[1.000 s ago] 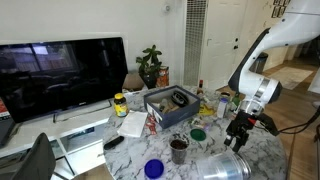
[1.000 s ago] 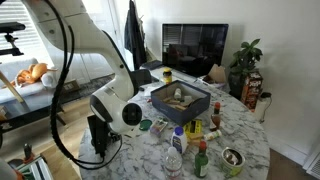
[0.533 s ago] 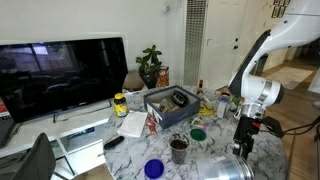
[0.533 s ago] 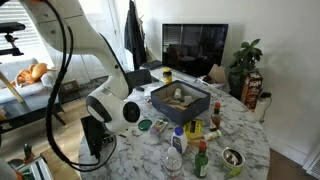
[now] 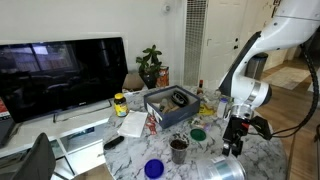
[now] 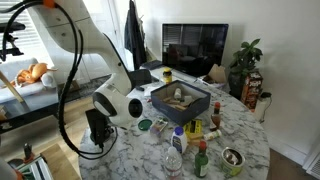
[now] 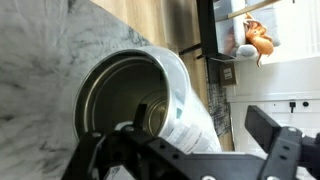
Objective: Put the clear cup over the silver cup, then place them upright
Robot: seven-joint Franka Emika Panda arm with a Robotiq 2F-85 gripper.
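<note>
The clear cup's base has to stay free to set the cups upright, so I should grab the clear cup by its near side at its opening.
The clear cup [image 7: 192, 95] lies on its side on the marble table, mouth toward the wrist camera. The silver cup [image 7: 118, 100] sits nested inside it, its shiny rim and inner wall showing. In an exterior view the nested cups [image 5: 223, 168] lie at the table's near edge. My gripper [image 7: 185, 150] is open, with one finger on either side of the clear cup's near wall and not closed on it. In both exterior views the gripper [image 5: 235, 142] [image 6: 97, 135] hangs just above the table; in one of them the arm hides the cups.
A dark brown cup [image 5: 178, 149], a small blue bowl [image 5: 153, 168] and a green lid [image 5: 198, 133] stand near the lying cups. A dark box [image 5: 170, 105] with bottles around it fills mid-table. A television [image 5: 60, 75] stands behind. The table edge is close beside the cups.
The arm shifted and turned slightly at the wrist. The gripper stays open and the cups have shifted slightly.
</note>
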